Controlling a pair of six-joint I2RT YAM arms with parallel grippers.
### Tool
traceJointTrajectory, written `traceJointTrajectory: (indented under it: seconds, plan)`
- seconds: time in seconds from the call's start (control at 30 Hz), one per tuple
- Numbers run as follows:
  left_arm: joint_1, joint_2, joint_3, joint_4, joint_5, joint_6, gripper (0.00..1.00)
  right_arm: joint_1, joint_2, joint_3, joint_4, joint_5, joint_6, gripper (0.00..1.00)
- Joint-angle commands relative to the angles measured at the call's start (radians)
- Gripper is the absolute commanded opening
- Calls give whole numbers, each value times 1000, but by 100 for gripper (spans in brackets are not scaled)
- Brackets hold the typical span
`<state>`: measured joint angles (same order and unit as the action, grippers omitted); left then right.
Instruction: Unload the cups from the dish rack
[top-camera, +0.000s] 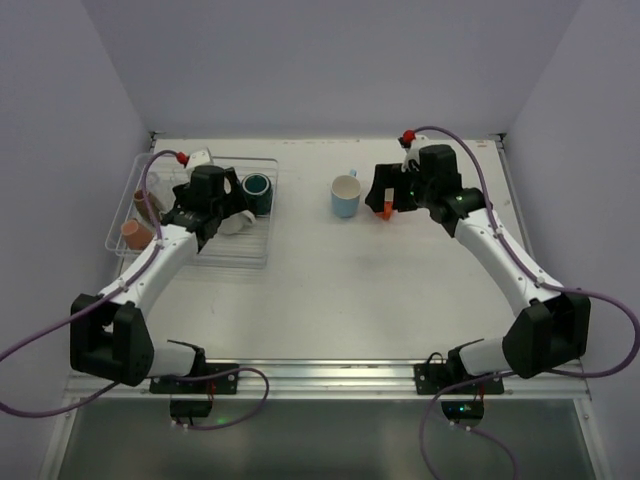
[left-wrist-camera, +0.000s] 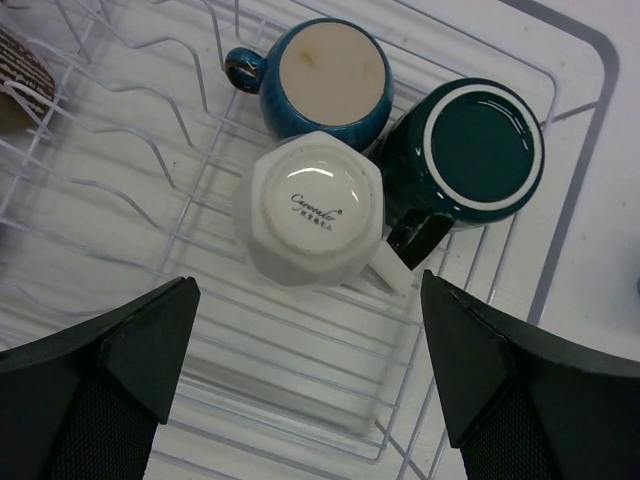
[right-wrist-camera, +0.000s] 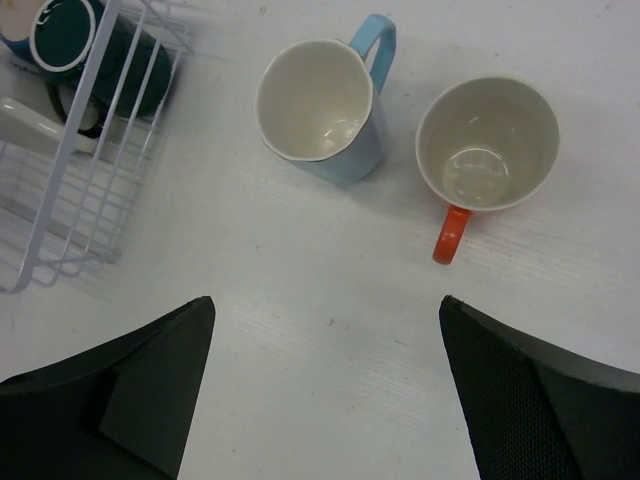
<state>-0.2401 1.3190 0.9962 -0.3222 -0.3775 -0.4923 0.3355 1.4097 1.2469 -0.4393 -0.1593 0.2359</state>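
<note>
The white cup's rim should stay free for my right gripper, so my left gripper should next grab the cup across its body at the cup's exposed base end (top-camera: 231, 224) (left-wrist-camera: 314, 211).
The dish rack (top-camera: 255, 262) lies at the table's left. In the left wrist view three cups stand upside down in the dish rack (left-wrist-camera: 560, 250): a white cup (left-wrist-camera: 315, 210), a navy cup (left-wrist-camera: 330, 75) and a dark teal cup (left-wrist-camera: 480, 150). My left gripper (left-wrist-camera: 308, 285) hangs open just above the white cup (top-camera: 232, 222), touching nothing. On the bare table stand a light blue cup (right-wrist-camera: 318, 105) and an orange cup (right-wrist-camera: 487, 140), both upright. Above the table just near of them my right gripper (right-wrist-camera: 327, 300) is open and empty. A pink cup (top-camera: 135, 232) and a brown cup (top-camera: 143, 203) sit at the rack's left end.
The rack's wire corner (right-wrist-camera: 70, 150) lies left of the light blue cup (top-camera: 346, 195). Side walls close in the table left and right. A raised edge (top-camera: 330, 140) runs along the back. A white object (top-camera: 200, 158) sits at the rack's far end.
</note>
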Motion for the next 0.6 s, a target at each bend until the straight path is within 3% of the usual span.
traceJointTrajectory:
  seconds: [0.0,0.27,0.57]
  plan:
    - [10,68,50,89,-93,-34,100,2,-63,-30,109,-94,26,97]
    - [28,198,47,166,-103,-15,100,8,-113,-78,177,-229,49,98]
    - [55,270,32,242,-75,-6,98,43,-121,-95,191,-244,49,97]
